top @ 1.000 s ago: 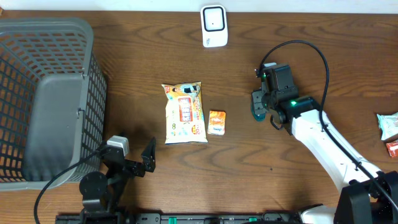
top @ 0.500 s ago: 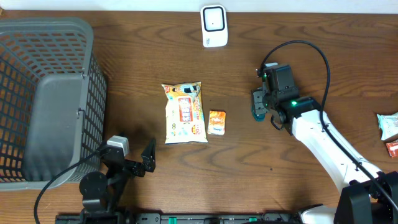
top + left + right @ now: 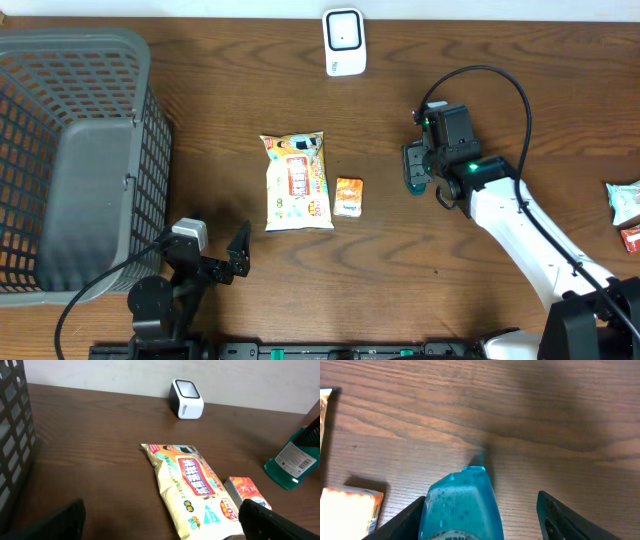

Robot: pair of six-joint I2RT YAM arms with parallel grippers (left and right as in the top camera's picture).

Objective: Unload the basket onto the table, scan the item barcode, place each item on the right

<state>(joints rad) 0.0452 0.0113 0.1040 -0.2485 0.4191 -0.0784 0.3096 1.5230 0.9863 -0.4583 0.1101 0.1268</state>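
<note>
The right gripper grabs the teal bottle across its sides above the white label next. That label stays uncovered, so its barcode is free to face the scanner.
A teal bottle (image 3: pixel 413 168) of blue liquid rests on the table, right of centre, with its white label (image 3: pixel 295 458) facing the left wrist view. My right gripper (image 3: pixel 421 166) stands open around the bottle (image 3: pixel 460 505). Its left finger (image 3: pixel 402 522) is against the bottle's side, and its right finger (image 3: pixel 565 515) stands clear with bare wood between. The white barcode scanner (image 3: pixel 343 42) stands at the far edge (image 3: pixel 187 399). My left gripper (image 3: pixel 222 264) is wide open and empty near the front edge, well above the wood (image 3: pixel 162 527).
A yellow wipes pack (image 3: pixel 296 181) and a small orange packet (image 3: pixel 348 196) lie mid-table, left of the bottle. A grey mesh basket (image 3: pixel 70 150) fills the left side. Two more packets (image 3: pixel 625 205) lie at the right edge.
The right gripper's jaws have spread apart around the teal bottle, letting go of it. The left arm has not moved.
</note>
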